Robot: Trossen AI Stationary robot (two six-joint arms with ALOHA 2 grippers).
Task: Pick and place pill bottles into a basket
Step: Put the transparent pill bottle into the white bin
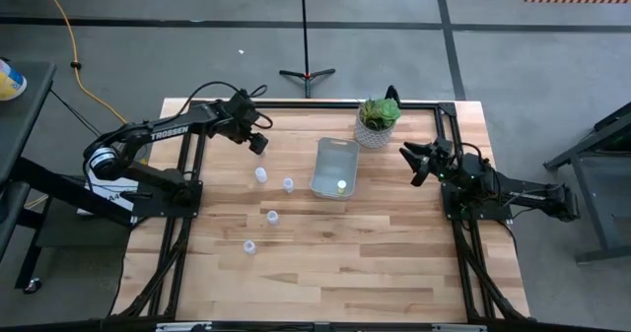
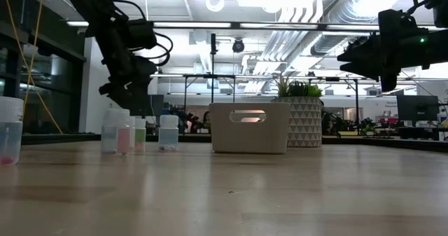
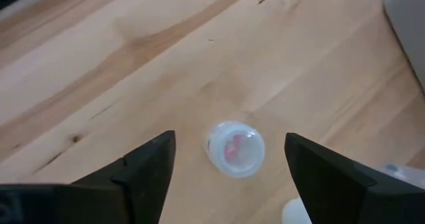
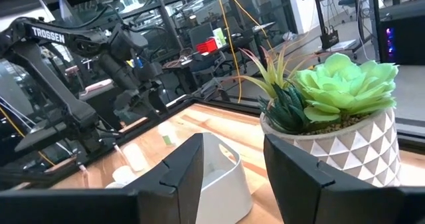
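Observation:
I should next place the pill bottle into the basket, my left gripper grabbing its end with the cap [image 3: 239,151].
Several small white pill bottles stand on the wooden table left of the basket: bottle [image 1: 260,174], bottle [image 1: 288,184] and bottle [image 1: 272,217] among them. The grey basket [image 1: 328,155] lies at centre with one bottle [image 1: 342,185] inside. My left gripper [image 1: 258,143] hangs open above the back-left bottle [image 3: 234,149], which shows a pink content between the fingers [image 3: 143,171]. My right gripper [image 1: 414,161] is open and holds nothing, raised right of the basket [image 4: 219,174].
A white pot with a green plant [image 1: 378,121] stands just behind the basket's right corner, close to the right gripper. In the low view the basket [image 2: 250,127] sits in front of the pot [image 2: 305,121]. A tripod [image 1: 307,73] stands on the floor beyond the table.

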